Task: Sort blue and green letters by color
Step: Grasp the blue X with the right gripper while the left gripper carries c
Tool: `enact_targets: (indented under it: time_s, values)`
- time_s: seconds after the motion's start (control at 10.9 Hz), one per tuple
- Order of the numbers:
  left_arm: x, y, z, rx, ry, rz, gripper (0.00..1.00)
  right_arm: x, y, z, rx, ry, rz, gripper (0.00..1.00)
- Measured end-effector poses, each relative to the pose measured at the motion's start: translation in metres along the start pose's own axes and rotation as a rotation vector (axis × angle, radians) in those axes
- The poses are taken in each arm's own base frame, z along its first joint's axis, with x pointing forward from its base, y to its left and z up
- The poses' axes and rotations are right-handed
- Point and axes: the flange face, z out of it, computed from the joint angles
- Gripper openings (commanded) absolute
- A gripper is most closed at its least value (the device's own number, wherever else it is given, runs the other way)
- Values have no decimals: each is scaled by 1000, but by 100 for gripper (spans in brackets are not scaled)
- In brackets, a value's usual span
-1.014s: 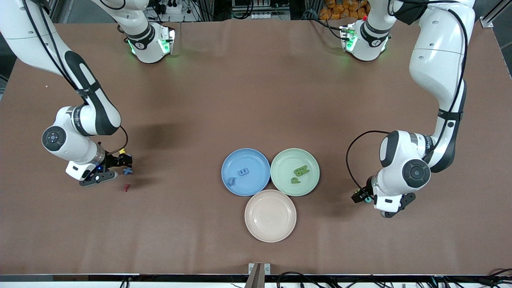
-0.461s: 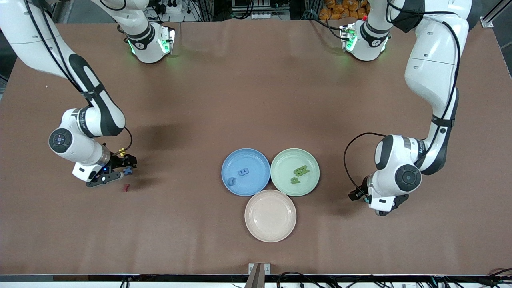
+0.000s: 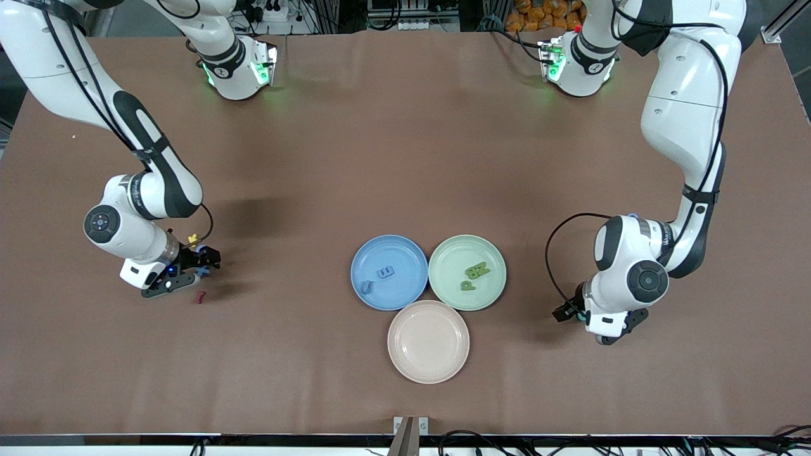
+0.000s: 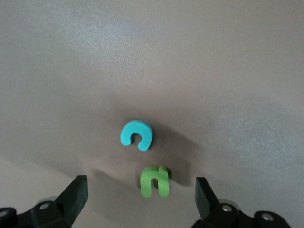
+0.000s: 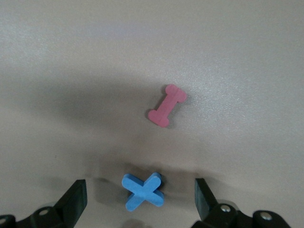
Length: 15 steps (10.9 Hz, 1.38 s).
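Observation:
My right gripper's fingers are level with the blue x point(image 3: 202, 270) point(image 5: 143, 191) on both sides. My right gripper should close on it.
My right gripper point(image 3: 201, 266) point(image 5: 140, 202) is open and low over the table at the right arm's end, its fingers either side of a blue x point(image 5: 142, 191), which is partly hidden in the front view point(image 3: 203, 273). My left gripper point(image 3: 569, 314) point(image 4: 140, 197) is open and low at the left arm's end, its fingers either side of a green u point(image 4: 155, 181). A blue c point(image 4: 137, 134) lies just past the u. The blue plate point(image 3: 412, 250) holds two blue letters point(image 3: 384, 272). The green plate point(image 3: 491, 250) holds three green letters point(image 3: 475, 272).
A dark red piece point(image 3: 200, 296) point(image 5: 166, 105) lies on the table close to the x, nearer to the front camera. A yellow k point(image 3: 192, 239) lies beside the right wrist. A pink plate point(image 3: 428, 364) stands bare in front of the other two plates.
The right gripper has shifted slightly toward the plates, lowering over the blue x. The left arm has lowered a little toward the green u and is still moving.

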Motion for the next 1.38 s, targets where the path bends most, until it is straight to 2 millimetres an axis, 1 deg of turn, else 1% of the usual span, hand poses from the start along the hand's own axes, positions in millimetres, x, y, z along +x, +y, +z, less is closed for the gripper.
enact_targets:
  time_s: [0.09,0.18,0.28,0.37,0.46,0.55,0.64,0.83,0.92,1.11,1.29,1.38]
  values:
    - [2,-1,5,-6,4,4,100,0,0,0,0,0,0,100]
    - [2,-1,8,-8,6,4,100,0,0,0,0,0,0,93]
    - [2,-1,10,-8,5,4,96,0,0,0,0,0,0,65]
    - [2,-1,10,-9,6,5,86,0,0,0,0,0,0,31]
    - [2,0,9,-11,7,6,76,0,0,1,1,-1,0,9]
    - [1,1,9,-12,8,7,65,-1,0,2,2,-3,-2,0]
    - [0,3,9,-13,8,6,61,-1,1,3,0,-3,-12,0]
    - [-3,9,5,-23,15,8,38,0,6,-1,-5,4,-23,0]
    - [-5,12,4,-24,16,3,31,0,6,-3,-6,3,-25,0]
    - [-7,16,2,-29,21,6,24,0,6,-3,-6,3,-27,0]
    - [-7,17,1,-28,21,6,12,0,6,-3,-6,3,-27,0]
    - [-7,17,1,-28,21,7,12,1,4,-3,-5,3,-28,0]
